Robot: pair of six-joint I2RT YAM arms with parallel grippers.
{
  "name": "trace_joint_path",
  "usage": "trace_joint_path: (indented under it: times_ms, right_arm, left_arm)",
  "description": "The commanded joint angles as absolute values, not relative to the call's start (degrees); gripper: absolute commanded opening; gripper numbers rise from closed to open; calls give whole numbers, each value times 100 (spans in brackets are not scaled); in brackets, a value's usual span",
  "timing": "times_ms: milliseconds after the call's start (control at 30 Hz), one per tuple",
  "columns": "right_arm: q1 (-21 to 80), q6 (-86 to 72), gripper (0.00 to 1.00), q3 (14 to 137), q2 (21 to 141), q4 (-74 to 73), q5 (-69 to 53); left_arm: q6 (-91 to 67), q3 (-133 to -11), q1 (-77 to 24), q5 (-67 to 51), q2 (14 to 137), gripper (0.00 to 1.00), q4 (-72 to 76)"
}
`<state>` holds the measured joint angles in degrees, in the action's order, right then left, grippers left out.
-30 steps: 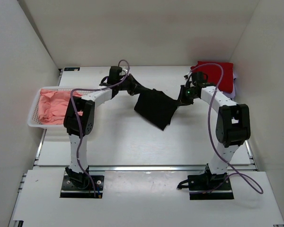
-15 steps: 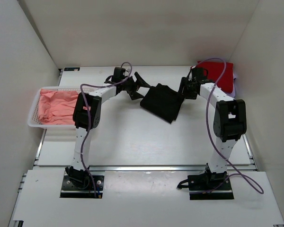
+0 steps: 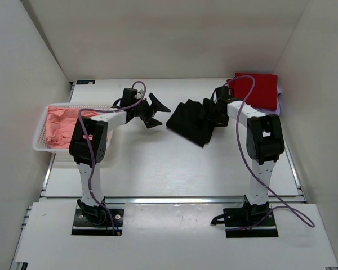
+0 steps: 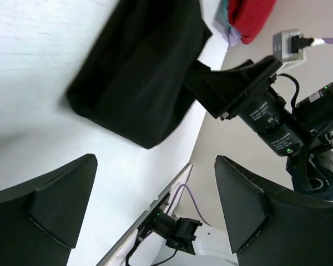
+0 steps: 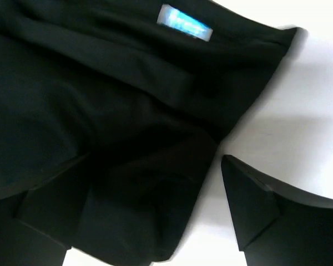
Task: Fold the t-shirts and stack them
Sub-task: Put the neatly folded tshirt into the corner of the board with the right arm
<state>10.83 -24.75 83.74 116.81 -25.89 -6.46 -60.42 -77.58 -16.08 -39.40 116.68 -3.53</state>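
My right gripper grabs the folded black t-shirt (image 3: pixel 190 120) next by its edge nearest the red t-shirt, layers together, to stack it folded.
A folded black t-shirt (image 3: pixel 190 120) lies on the table at the back middle; the right wrist view shows it (image 5: pixel 100 105) with a blue neck label (image 5: pixel 184 23). My left gripper (image 3: pixel 155 110) is open and stands clear of the shirt's left edge; in the left wrist view the gripper (image 4: pixel 155 205) has only bare table between its fingers, with the shirt (image 4: pixel 139 72) beyond. My right gripper (image 3: pixel 212 112) is open at the shirt's right edge. Its jaws (image 5: pixel 161 221) stand wide, with cloth lying loose under one finger. A red t-shirt (image 3: pixel 258 90) lies folded on a pale lilac one (image 3: pixel 279 100).
A white mesh basket (image 3: pixel 40 135) at the left table edge holds salmon-pink t-shirts (image 3: pixel 65 126). White walls close in the back and both sides. The red stack sits in the back right corner, close behind my right arm.
Both grippers have opened and let go of the black t-shirt, which hung between them and now lies on the table. The left gripper has pulled back to the left.
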Motion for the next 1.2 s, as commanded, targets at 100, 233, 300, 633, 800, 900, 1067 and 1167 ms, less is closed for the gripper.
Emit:
trace_joint_path:
  times_ms: [100, 233, 300, 633, 800, 900, 1067, 1167]
  right_arm:
    - [1309, -3251, 99, 8708, 11961, -2803, -335]
    - [1318, -3226, 87, 9858, 12829, -3733, -62]
    - [1336, -3173, 42, 10350, 13261, -4182, -18]
    - [1380, -1330, 0, 11082, 12614, -4360, 1388]
    - [1301, -62, 0, 10873, 11761, -3420, 1899]
    - [985, 535, 0, 10881, 11277, -3147, 1872]
    - [266, 975, 0, 11074, 10820, -2937, 1347]
    - [-428, 1055, 0, 10943, 10862, -2515, 792]
  left_arm:
    - [-6135, -7445, -1643, -4078, 10794, 99, -123]
    - [-6109, -7033, -1679, -4157, 10477, 99, -202]
    - [-5995, -6900, -1661, -4140, 10241, 99, -316]
    - [-5739, -6750, -1678, -4113, 9870, 99, -791]
    - [-5731, -6645, -1846, -4123, 9896, 99, -738]
    - [-5704, -6356, -1820, -4113, 9765, 99, -747]
    - [-5792, -6082, -1810, -4087, 9747, 99, -545]
    - [-5705, -6082, -1846, -3956, 9660, 99, -702]
